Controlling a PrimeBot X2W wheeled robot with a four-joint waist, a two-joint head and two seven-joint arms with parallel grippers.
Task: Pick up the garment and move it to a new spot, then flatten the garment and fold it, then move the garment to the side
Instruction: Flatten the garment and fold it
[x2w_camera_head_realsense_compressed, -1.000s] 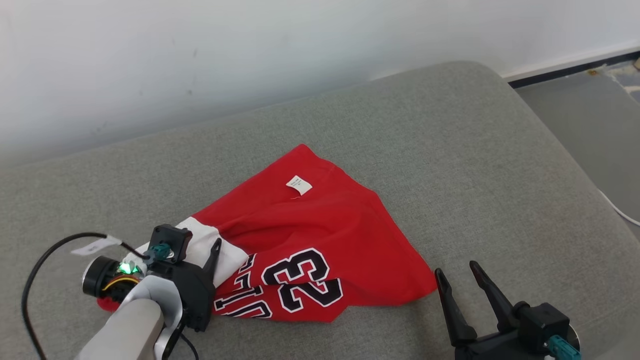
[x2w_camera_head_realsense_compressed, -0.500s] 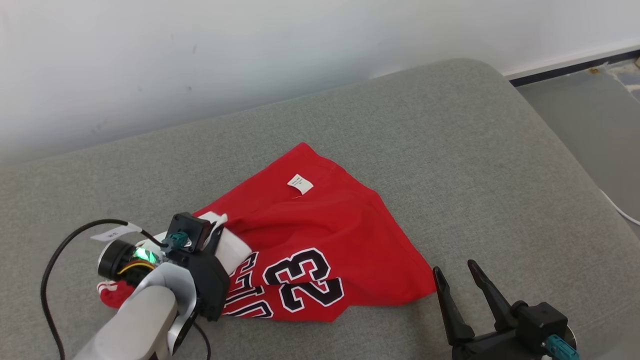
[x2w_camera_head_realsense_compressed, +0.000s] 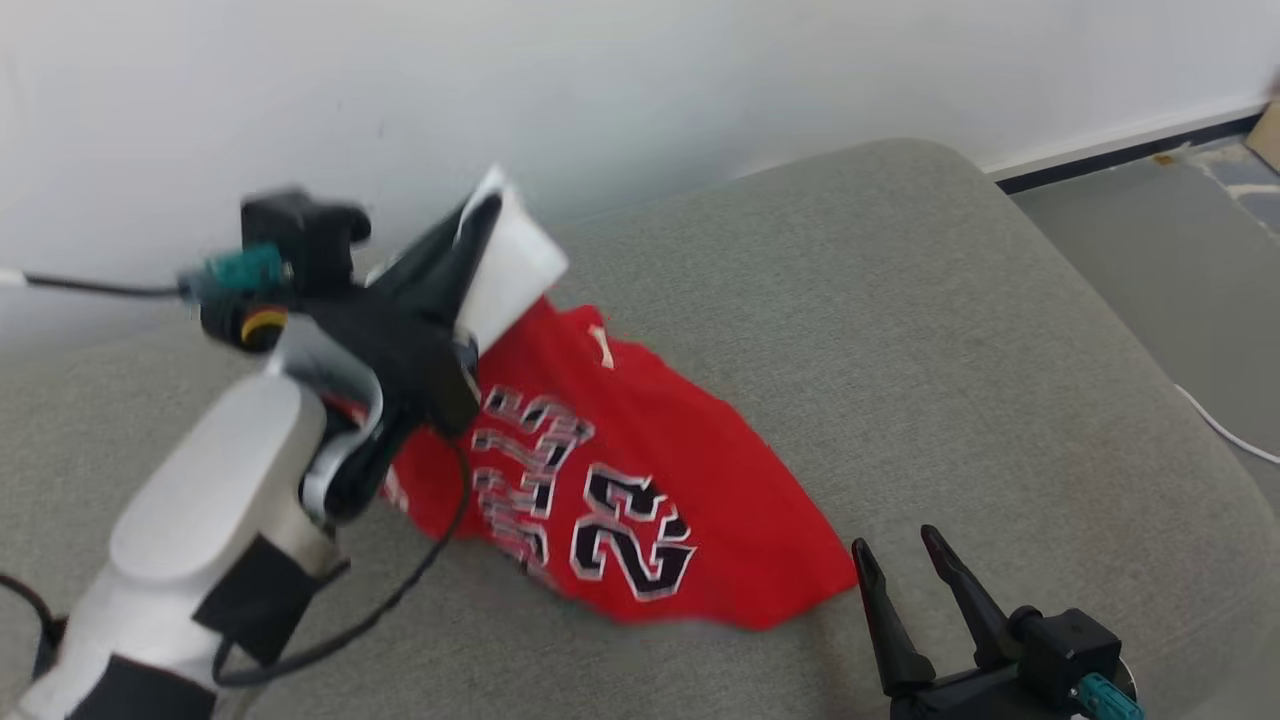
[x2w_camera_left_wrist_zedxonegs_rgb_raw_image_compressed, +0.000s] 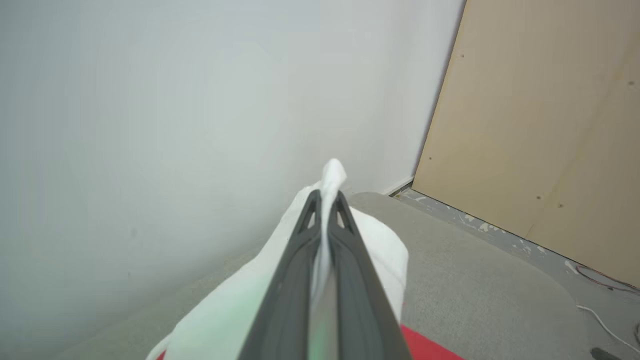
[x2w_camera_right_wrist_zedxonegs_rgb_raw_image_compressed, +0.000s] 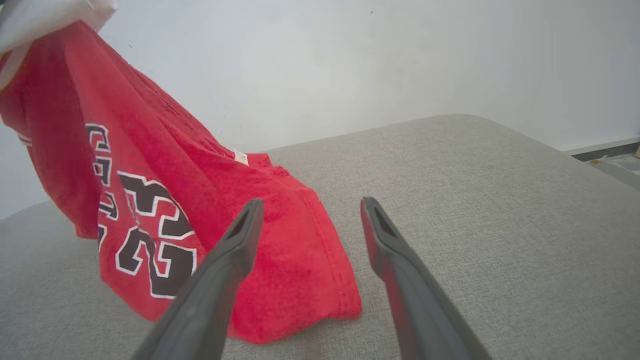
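The jersey hangs slack from its white sleeve and isn't spread out on the cushion yet, so the robot's left gripper should swing it out and lay it down across the cushion next.
The garment is a red jersey with the black-and-white number 23 and a white sleeve. My left gripper is shut on that white sleeve and holds it high near the wall, so the jersey hangs down from it while its lower end rests on the grey cushion. In the left wrist view the white cloth is pinched between the closed fingers. My right gripper is open low at the front right, just past the jersey's hem, touching nothing.
A white wall stands close behind the cushion. Grey floor and a thin white cable lie past the cushion's right edge. A tan board leans at the far right corner. A black cable loops under my left arm.
My left gripper shut on the white sleeve and rose up and back toward the wall, lifting that end of the jersey off the cushion. The right gripper stayed put.
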